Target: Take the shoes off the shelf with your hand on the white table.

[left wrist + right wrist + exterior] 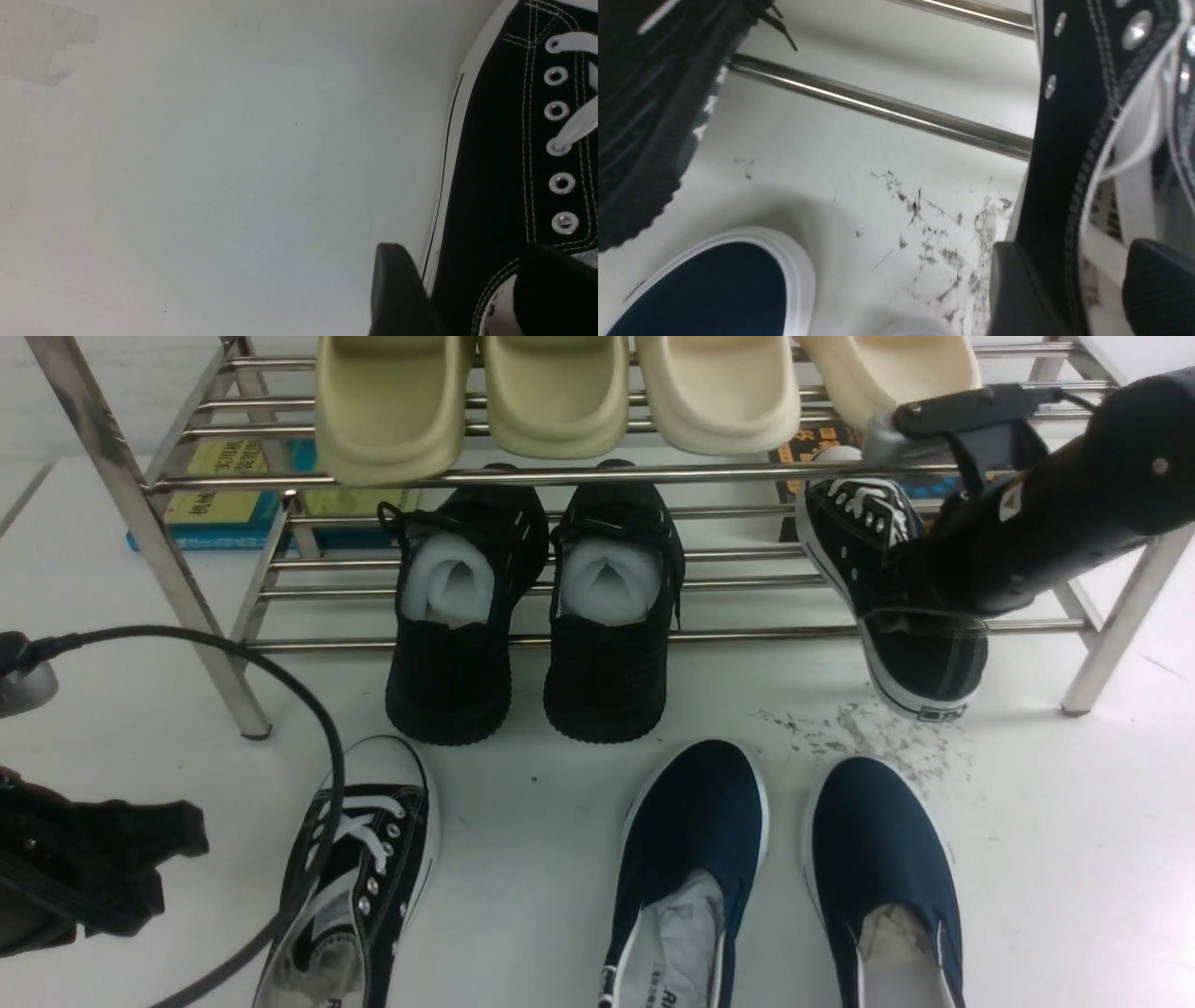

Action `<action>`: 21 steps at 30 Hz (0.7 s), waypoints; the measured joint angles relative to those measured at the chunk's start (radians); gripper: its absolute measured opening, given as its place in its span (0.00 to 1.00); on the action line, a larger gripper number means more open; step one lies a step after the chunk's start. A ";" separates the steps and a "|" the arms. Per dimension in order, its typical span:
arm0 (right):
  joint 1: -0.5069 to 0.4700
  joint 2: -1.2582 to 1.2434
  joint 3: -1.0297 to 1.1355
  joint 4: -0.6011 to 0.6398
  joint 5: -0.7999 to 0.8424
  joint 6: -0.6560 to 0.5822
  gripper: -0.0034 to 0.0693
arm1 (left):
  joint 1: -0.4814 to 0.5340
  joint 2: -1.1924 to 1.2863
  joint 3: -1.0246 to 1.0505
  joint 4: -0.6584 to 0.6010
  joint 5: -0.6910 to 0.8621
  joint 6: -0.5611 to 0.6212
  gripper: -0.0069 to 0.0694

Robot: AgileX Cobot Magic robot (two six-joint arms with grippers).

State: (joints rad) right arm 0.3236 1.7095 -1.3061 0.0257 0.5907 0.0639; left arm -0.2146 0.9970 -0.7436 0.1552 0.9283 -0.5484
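The other sneaker is still on the shelf. My right gripper should next grab that other sneaker by its side (1062, 213) to move it onto the white table.
One black canvas sneaker (373, 840) with white laces lies on the white table (1074, 859) at the front left. My left gripper (177, 840) hovers just left of it. In the left wrist view that gripper (476, 289) is open, its fingers spread wide over the sneaker's side (495, 163). The other sneaker (854, 527) sits tilted on the steel shelf (560, 476), toe on the lower rails and heel hanging over the front rail. My right gripper (1087, 289) is open and straddles this sneaker's side wall (1064, 140), one finger outside and one inside.
Cream slippers (560, 392) fill the upper tier. A black knit pair (532, 616) stands on the lower tier beside the sneaker. Navy slip-ons (784, 868) lie in front on the table, near dark scuff marks (859, 728). Books (224, 485) lie behind the shelf.
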 joint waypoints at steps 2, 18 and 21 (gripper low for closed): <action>0.000 0.027 0.000 -0.007 -0.026 0.001 0.49 | 0.000 0.000 0.000 0.000 0.000 0.000 0.57; 0.005 -0.066 -0.002 -0.089 0.209 0.025 0.05 | 0.000 0.000 0.000 -0.001 0.003 0.000 0.51; 0.005 -0.147 -0.002 -0.082 0.331 0.025 0.05 | 0.000 0.000 0.000 -0.001 0.005 0.000 0.51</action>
State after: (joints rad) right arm 0.3287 1.5630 -1.3077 -0.0561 0.9217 0.0885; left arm -0.2146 0.9966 -0.7436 0.1542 0.9336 -0.5484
